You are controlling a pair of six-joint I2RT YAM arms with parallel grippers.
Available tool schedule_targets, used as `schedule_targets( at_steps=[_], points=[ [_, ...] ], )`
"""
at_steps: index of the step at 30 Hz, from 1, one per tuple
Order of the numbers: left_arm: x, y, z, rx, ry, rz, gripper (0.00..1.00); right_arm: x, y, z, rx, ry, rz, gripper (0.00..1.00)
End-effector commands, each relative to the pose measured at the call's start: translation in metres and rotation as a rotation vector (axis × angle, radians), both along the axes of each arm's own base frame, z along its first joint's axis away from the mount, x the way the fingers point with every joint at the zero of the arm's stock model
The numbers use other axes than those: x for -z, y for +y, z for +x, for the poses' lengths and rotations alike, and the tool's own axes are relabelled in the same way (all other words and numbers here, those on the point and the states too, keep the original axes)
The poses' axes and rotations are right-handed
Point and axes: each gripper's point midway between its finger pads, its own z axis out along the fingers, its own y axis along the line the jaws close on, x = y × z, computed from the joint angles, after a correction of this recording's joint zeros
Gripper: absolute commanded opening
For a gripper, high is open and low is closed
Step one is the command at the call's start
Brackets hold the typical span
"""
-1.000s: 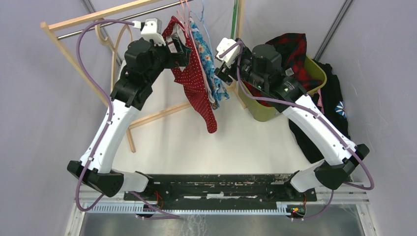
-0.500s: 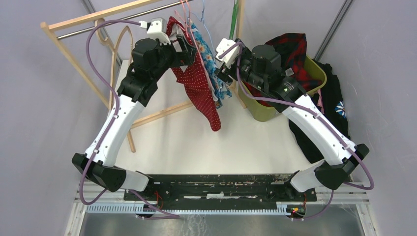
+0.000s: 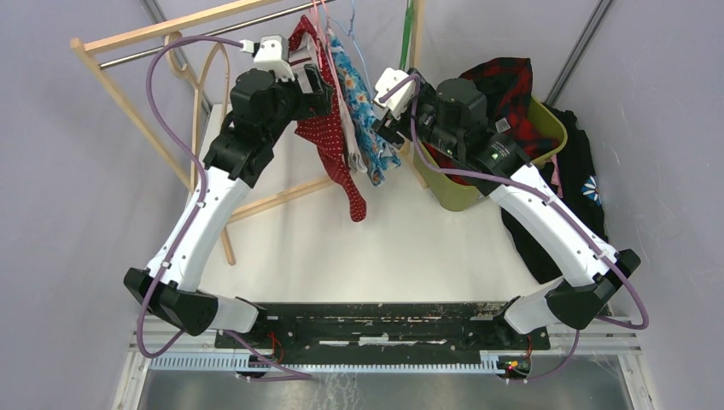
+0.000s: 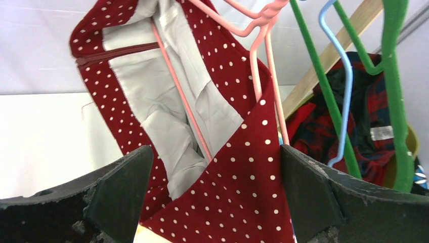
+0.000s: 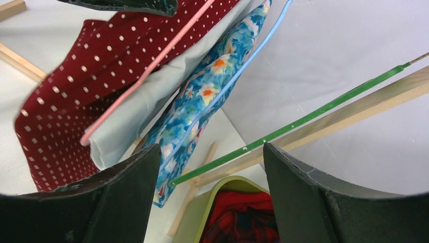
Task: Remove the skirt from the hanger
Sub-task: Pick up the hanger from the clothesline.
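Observation:
My left gripper should next grab the red skirt's near upper part over the pink hanger to take both off the rack's bar; the skirt's far side stays free.
The red skirt with white dots hangs on a pink hanger from the rack's rail. My left gripper is open at the skirt's upper part. In the left wrist view the skirt and its grey lining lie between the spread fingers of the left gripper, with the pink hanger running through it. My right gripper is open and empty to the right of the hanging clothes. In the right wrist view the skirt hangs left of and beyond the right gripper.
A blue floral garment on a blue hanger hangs right beside the skirt. A bare green hanger and the wooden rack are close. A green bin with red plaid clothing stands at the right, with dark clothes beside it.
My left gripper has moved down and right along the skirt's top, staying open. The skirt has swung, its hem now further left. The right arm has not moved.

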Motion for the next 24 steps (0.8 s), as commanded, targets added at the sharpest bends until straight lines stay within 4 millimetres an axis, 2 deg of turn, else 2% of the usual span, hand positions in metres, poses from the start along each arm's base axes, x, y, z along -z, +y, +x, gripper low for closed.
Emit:
schedule_targets(
  at_steps=[1,6,9,13,17,18,19,21,23,24],
  points=[
    [-0.005,0.027,0.002,-0.105,-0.049,0.146,0.99,-0.020,-0.004,0.002,0.017,-0.052,0.039,0.80],
    [0.001,0.036,0.020,-0.161,-0.073,0.257,0.99,-0.022,-0.003,0.001,0.012,-0.051,0.044,0.80],
    [-0.002,0.037,0.032,-0.171,-0.111,0.309,0.99,-0.024,-0.003,-0.001,0.008,-0.051,0.051,0.80],
    [-0.011,0.028,0.045,-0.154,-0.191,0.311,0.99,-0.025,-0.004,-0.002,0.007,-0.054,0.052,0.80],
    [-0.021,0.014,0.049,-0.101,-0.268,0.285,1.00,-0.025,-0.007,-0.004,0.010,-0.060,0.048,0.81],
    [-0.025,0.012,0.048,-0.090,-0.287,0.280,0.95,-0.025,-0.007,-0.003,0.012,-0.060,0.046,0.81],
    [-0.028,0.009,0.048,-0.072,-0.303,0.280,0.85,-0.025,-0.008,-0.003,0.015,-0.061,0.045,0.81],
    [-0.034,0.005,0.047,-0.050,-0.326,0.287,0.48,-0.024,-0.009,-0.004,0.018,-0.062,0.044,0.81],
    [-0.038,0.003,0.046,-0.039,-0.335,0.289,0.17,-0.024,-0.009,-0.004,0.018,-0.063,0.045,0.81],
    [-0.041,0.003,0.046,-0.038,-0.337,0.288,0.05,-0.024,-0.009,-0.004,0.018,-0.064,0.044,0.81]
  ],
)
